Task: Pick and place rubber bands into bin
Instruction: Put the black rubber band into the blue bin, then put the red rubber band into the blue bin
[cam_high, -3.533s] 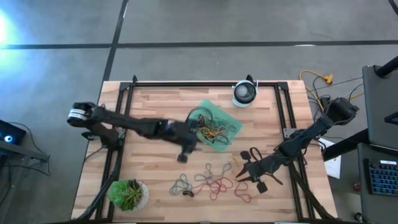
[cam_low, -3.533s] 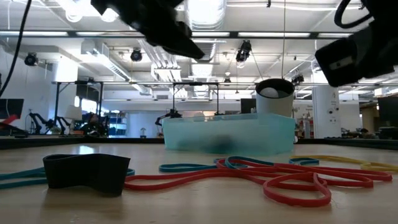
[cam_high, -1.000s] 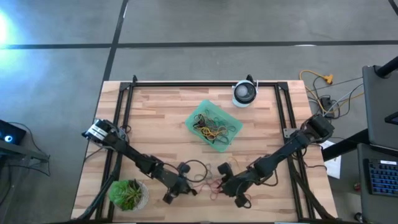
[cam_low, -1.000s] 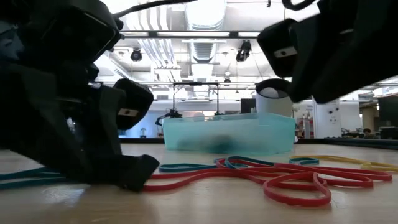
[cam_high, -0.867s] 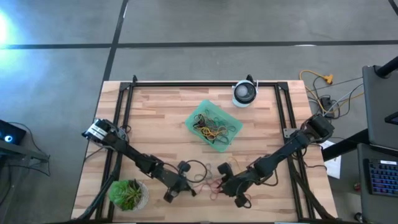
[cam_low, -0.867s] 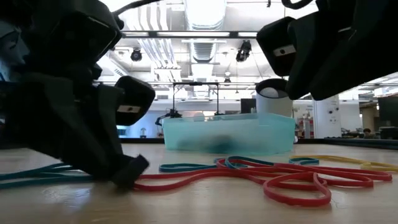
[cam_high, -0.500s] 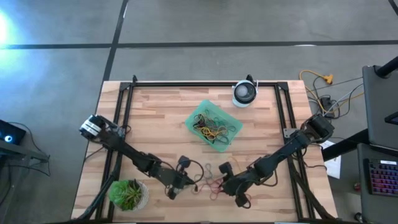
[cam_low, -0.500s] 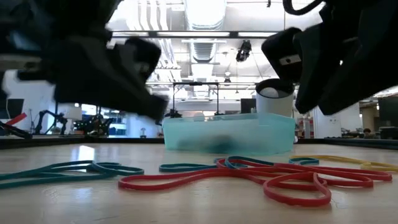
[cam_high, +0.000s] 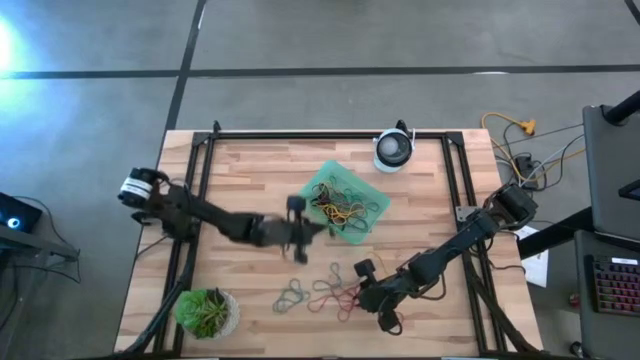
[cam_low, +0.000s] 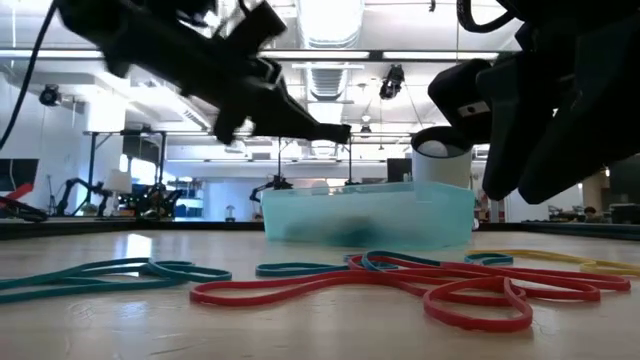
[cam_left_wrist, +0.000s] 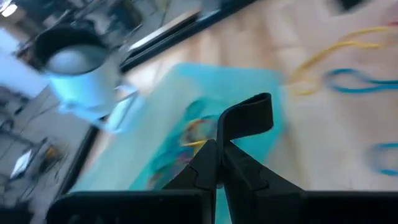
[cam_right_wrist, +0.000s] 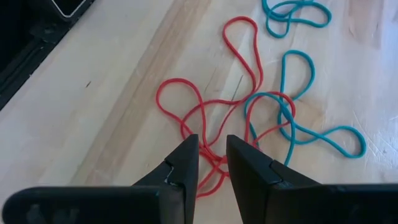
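Note:
My fingers and the black rubber band are outside the bin's near rim, so my left gripper should move the black rubber band over the bin's rubber bands before it lets go.
My left gripper is up in the air at the bin's near-left edge, shut on a wide black rubber band. The mint-green bin stands on the table's middle with several rubber bands in it. Loose red rubber bands and grey-green rubber bands lie flat on the wood near the front edge. My right gripper hovers over the red tangle and the teal bands. Its fingers stand a narrow gap apart, and I cannot tell whether they touch a band. My left gripper pinches one end of the black band between its two fingertips. The rest of the band sticks out past the tips as a bent strip. The fingers point nearly level toward the bin, and the band is clear of the table.
A round white-and-black device stands beyond the bin at the far edge. A green potted plant sits at the near left corner. Black frame rails run along the table's left, right and far sides. Yellow bands lie to the right.
My left gripper has risen from the table near the front edge and swung toward the far side, up to the bin, tipping from pointing steeply down to nearly level. The black band has come up off the table with it.

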